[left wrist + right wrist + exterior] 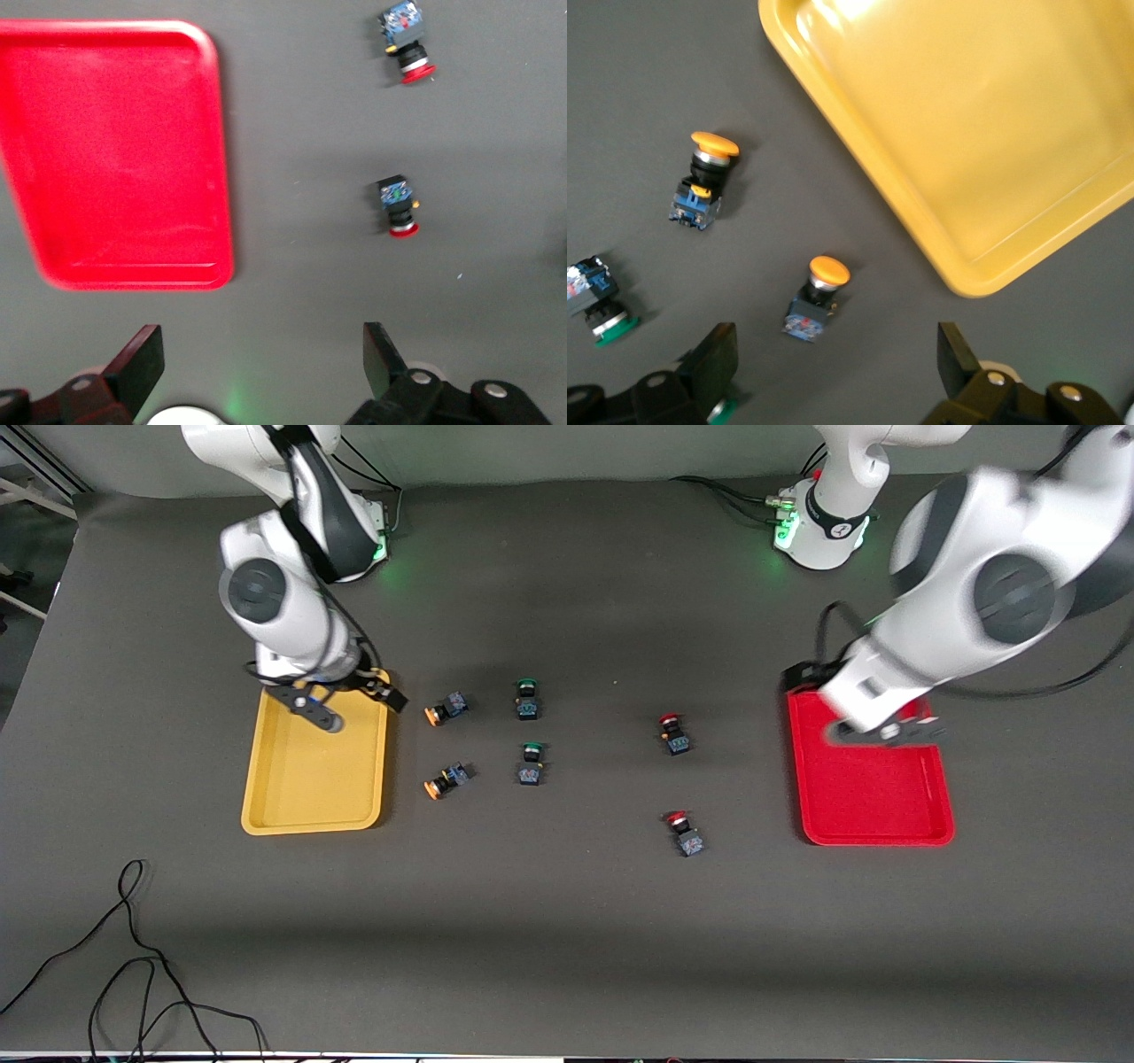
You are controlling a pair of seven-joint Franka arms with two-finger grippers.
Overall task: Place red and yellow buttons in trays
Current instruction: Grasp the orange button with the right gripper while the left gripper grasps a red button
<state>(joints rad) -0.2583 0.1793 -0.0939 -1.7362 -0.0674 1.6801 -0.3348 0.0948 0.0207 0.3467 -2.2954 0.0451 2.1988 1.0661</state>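
Note:
My left gripper is going to grab the button by its blue-labelled body [678, 743] next, so that it can put the red-capped button in the red tray [873, 797].
The mustard yellow tray [310, 779] lies toward the right arm's end of the table, the red tray [873, 797] toward the left arm's end. Both are bare. Two yellow-capped buttons [443, 710] [446, 779] lie on the mat beside the yellow tray. Two red-capped buttons [673, 733] [684, 833] lie nearer the red tray. My right gripper [361, 708] is open and empty over the yellow tray's edge; its wrist view shows the tray [966, 124] and both yellow buttons [704, 181] [818, 299]. My left gripper [886, 731] is open and empty over the red tray's end; its wrist view shows the tray [115, 150] and both red buttons [405, 44] [399, 208].
Two green-capped buttons [528, 698] [532, 763] lie between the yellow and red ones. A black cable [133, 957] coils on the mat near the front camera at the right arm's end. The arm bases stand along the table's back edge.

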